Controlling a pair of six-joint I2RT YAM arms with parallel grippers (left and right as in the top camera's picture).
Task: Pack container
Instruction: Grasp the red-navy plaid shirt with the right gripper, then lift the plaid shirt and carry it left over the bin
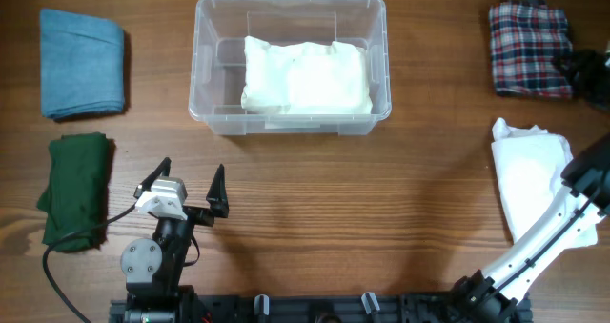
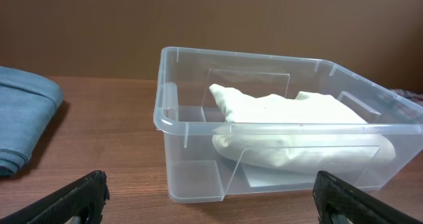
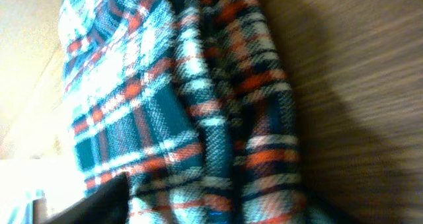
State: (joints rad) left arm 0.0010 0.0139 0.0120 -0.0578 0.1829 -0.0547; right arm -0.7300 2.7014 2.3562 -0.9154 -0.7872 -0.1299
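The plaid cloth would stay behind if the right gripper lifted now, because the right gripper's fingers are open around the folds.
The clear plastic container [image 1: 213,102] stands at the far middle of the table and holds a folded white cloth [image 1: 305,77]. The left wrist view shows the container [image 2: 192,164] and the cloth [image 2: 291,121] straight ahead. My left gripper [image 1: 191,191] is open and empty, near the front edge, well short of the container; its fingertips frame bare table [image 2: 208,201]. My right gripper [image 1: 583,70] is at the far right, against a red, blue and white plaid cloth [image 1: 529,49]. In the right wrist view the plaid cloth [image 3: 198,98] fills the frame, lying between the open fingers [image 3: 211,211].
A folded blue cloth [image 1: 83,62] lies at the far left, with a dark green cloth [image 1: 76,188] in front of it. A crumpled white cloth [image 1: 529,175] lies at the right under my right arm. The blue cloth also shows in the left wrist view [image 2: 23,121].
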